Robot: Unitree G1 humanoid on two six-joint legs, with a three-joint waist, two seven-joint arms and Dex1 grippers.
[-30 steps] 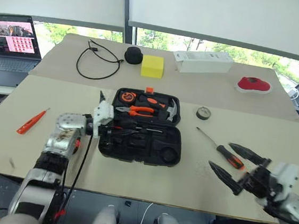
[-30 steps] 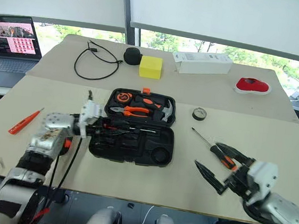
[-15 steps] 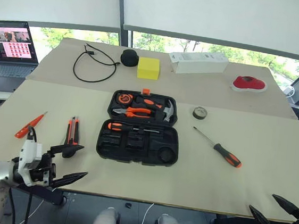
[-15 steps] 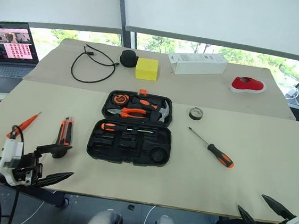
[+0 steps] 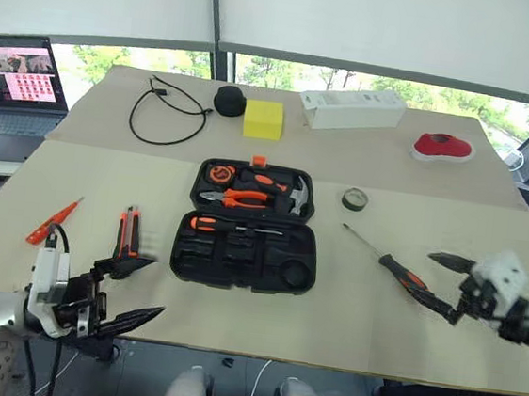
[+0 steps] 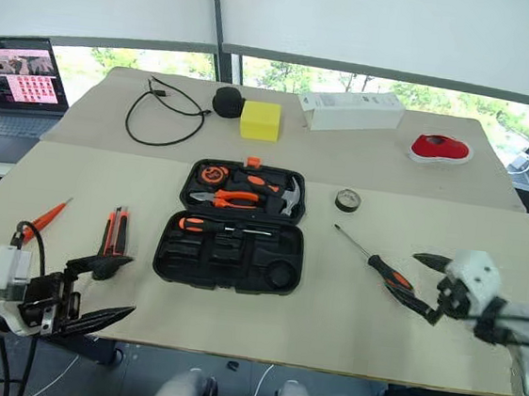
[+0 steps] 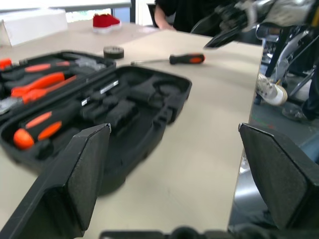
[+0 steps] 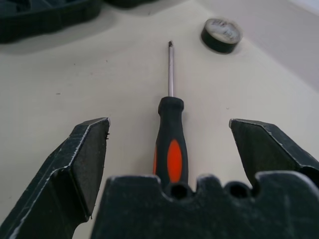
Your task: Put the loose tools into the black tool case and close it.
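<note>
The fingers of my right gripper are still above the screwdriver handle, so it is too early to close. My right gripper lowers first, then closes on the handle.
The black tool case (image 5: 244,253) lies open mid-table, and a black-and-orange screwdriver (image 5: 233,225) rests in its near half. A second screwdriver (image 5: 399,269) lies loose to the case's right. My right gripper (image 5: 424,274) is open, its fingers on either side of that handle's end, seen up close (image 8: 168,149). The utility knife (image 5: 127,231) and the thin orange tester screwdriver (image 5: 52,221) lie to the case's left. My left gripper (image 5: 153,287) hangs open and empty at the table's front left edge, pointing towards the case (image 7: 149,99).
Pliers (image 5: 241,196), a hammer (image 5: 298,194) and a tape measure sit in the lid. A tape roll (image 5: 356,200) lies behind the loose screwdriver. At the back are a laptop (image 5: 17,77), cable (image 5: 165,107), speaker (image 5: 227,100), yellow block (image 5: 263,118), white box (image 5: 352,108) and a red object (image 5: 443,147).
My left gripper pulled back from the case to the front left edge and opened, leaving a screwdriver in the case. My right gripper dipped low, then came forward to the loose screwdriver's handle.
</note>
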